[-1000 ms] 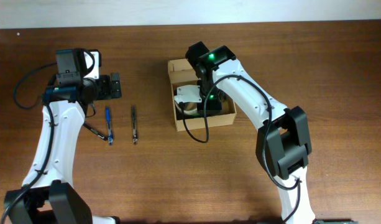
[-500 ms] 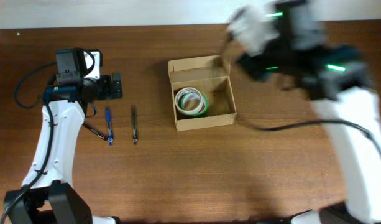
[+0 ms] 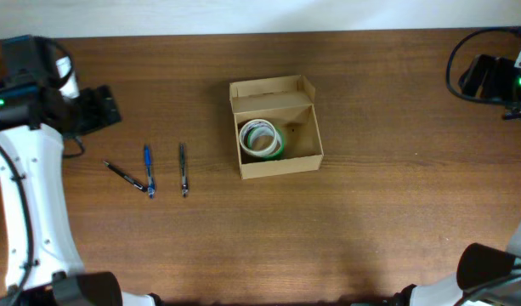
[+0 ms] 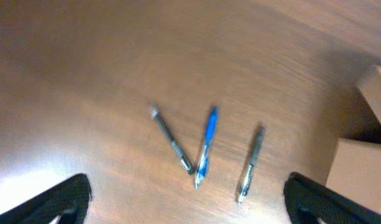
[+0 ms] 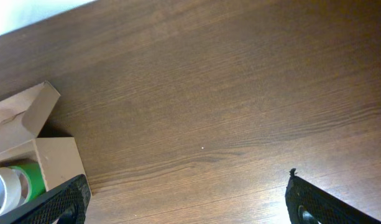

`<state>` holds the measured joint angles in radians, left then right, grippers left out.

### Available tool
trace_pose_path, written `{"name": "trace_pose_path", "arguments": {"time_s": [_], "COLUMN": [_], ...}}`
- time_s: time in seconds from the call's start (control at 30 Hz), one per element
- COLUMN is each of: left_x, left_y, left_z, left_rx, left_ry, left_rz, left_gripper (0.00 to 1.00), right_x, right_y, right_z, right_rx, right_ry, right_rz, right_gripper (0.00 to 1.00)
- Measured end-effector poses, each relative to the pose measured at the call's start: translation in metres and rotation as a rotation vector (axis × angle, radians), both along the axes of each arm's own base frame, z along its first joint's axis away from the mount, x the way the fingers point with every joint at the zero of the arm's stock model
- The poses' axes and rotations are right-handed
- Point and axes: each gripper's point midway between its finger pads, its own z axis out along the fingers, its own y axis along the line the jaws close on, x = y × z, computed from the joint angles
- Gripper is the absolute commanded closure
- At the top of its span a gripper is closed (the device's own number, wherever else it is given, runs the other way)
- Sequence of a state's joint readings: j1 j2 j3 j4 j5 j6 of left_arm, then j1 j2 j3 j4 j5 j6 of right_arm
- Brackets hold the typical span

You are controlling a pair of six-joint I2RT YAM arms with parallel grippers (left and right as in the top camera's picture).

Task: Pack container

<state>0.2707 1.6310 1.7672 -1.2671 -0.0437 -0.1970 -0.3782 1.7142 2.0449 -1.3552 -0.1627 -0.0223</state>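
My left gripper needs to grab the black pen across the middle of the pen's body [image 3: 126,176] [image 4: 172,140] next, to lay it lengthwise beside the tape rolls.
The container [image 3: 304,116] is a tan cardboard box in the middle of the table, its flap lid standing open at the far side. Inside lie a white tape roll [image 3: 258,135] and a green one [image 3: 278,144]. My left gripper [image 3: 114,109] hovers open and empty at the far left, above and left of three pens. My right gripper [image 3: 464,76] is open and empty at the far right edge, well away from the box. In the right wrist view the container [image 5: 50,158] and the green roll [image 5: 32,177] show at the lower left, beside my open right gripper [image 5: 187,205].
Three pens lie left of the box: a black pen [image 3: 124,176], a blue pen [image 3: 148,170] and a grey pen [image 3: 184,168]. In the left wrist view the blue pen [image 4: 206,144] lies ahead of my left gripper [image 4: 189,208], with the box corner [image 4: 363,174] at right.
My right arm lifted out of the box, opened and swung away to the far right edge. My left arm drew back to the left. The tape rolls stayed in the box.
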Motion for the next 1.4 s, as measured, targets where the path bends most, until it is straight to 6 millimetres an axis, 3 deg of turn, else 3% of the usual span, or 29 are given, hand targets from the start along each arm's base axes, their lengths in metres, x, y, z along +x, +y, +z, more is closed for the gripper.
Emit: {"name": "trace_pose_path", "arguments": {"time_s": [0.1, 0.17, 0.3, 0.43, 0.57, 0.73, 0.87, 0.97, 1.1, 1.2, 1.4], "left_x": [0.002, 0.009, 0.014, -0.008, -0.018, -0.02, -0.019, -0.018, -0.018, -0.018, -0.017], "left_y": [0.014, 0.016, 0.015, 0.005, 0.001, -0.001, 0.002, 0.003, 0.005, 0.005, -0.001], "left_z": [-0.025, -0.054, -0.134, -0.218, -0.245, -0.251, -0.251, -0.251, -0.251, -0.251, -0.247], "left_rx": [-0.066, -0.109, -0.168, -0.208, -0.218, -0.226, -0.22, -0.212, -0.206, -0.203, -0.232], "left_ry": [0.049, 0.106, 0.257, 0.392, 0.387, 0.36, 0.347, 0.34, 0.336, 0.336, 0.349], "left_rz": [0.168, 0.25, 0.339, 0.377, 0.396, 0.415, 0.435, 0.444, 0.452, 0.454, 0.403], "left_gripper": [0.15, 0.19, 0.24, 0.28, 0.31, 0.39, 0.64, 0.74, 0.81, 0.98, 0.98], "right_x": [0.003, 0.004, 0.004, 0.004, 0.004, 0.004, 0.004, 0.004, 0.004, 0.004, 0.004], "right_y": [0.0, 0.0, 0.001, 0.001, 0.001, 0.001, 0.001, 0.001, 0.001, 0.001, 0.001], "right_z": [-0.006, -0.008, -0.008, -0.008, -0.008, -0.008, -0.008, -0.008, -0.008, -0.008, -0.008], "right_rx": [0.012, 0.017, 0.021, 0.024, 0.028, 0.029, 0.03, 0.03, 0.03, 0.03, 0.03], "right_ry": [0.013, 0.016, 0.016, 0.016, 0.016, 0.017, 0.017, 0.017, 0.017, 0.017, 0.017], "right_rz": [0.001, 0.001, 0.002, 0.0, -0.002, -0.004, -0.004, -0.005, -0.004, -0.004, -0.005], "right_gripper": [0.01, 0.01, 0.01, 0.02, 0.01, 0.01, 0.01, 0.01, 0.01, 0.01, 0.01]}}
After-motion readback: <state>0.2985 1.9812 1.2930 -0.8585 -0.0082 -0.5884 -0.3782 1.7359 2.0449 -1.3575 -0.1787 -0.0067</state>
